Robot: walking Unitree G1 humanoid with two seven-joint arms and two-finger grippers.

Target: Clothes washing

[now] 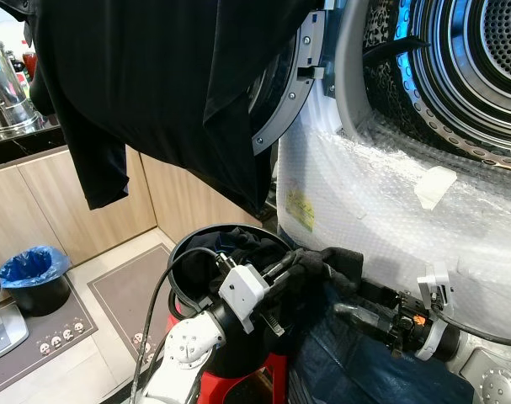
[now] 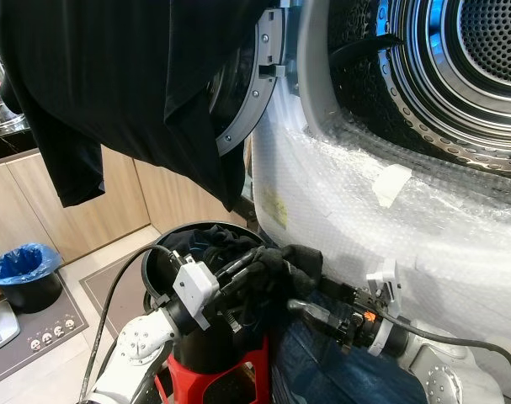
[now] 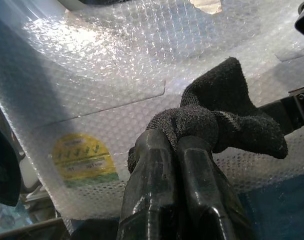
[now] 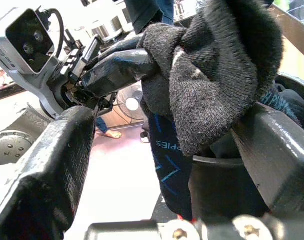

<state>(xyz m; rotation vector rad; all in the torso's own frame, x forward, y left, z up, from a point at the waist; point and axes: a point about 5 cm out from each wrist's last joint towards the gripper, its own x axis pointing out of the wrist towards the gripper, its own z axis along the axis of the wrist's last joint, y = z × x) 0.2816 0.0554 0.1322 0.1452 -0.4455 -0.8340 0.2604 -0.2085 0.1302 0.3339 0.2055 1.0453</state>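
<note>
My left gripper's fingers already cover one end of the black sock. My right gripper will grab the sock by its free-hanging fuzzy fold (image 1: 343,264) next.
My left gripper (image 1: 295,263) is shut on a black sock (image 1: 329,266), held above a black basket (image 1: 181,251) of dark clothes. In the left wrist view the sock (image 3: 227,120) bunches over the closed fingertips (image 3: 164,145). My right gripper (image 1: 349,308) is open just below and right of the sock. In the right wrist view its two fingers (image 4: 56,150) stand wide apart, with the sock (image 4: 217,75) hanging between them and resting on one. The washer drum (image 1: 465,59) gapes at upper right above a front covered in bubble wrap (image 1: 364,194).
A black shirt (image 1: 154,84) hangs over the open washer door (image 1: 280,101). The basket stands on a red stool (image 1: 274,370), with blue denim (image 1: 356,366) beside it. At left are wooden cabinets, a blue-lined bin (image 1: 32,271) and a floor mat with a row of printed round figures (image 1: 55,338).
</note>
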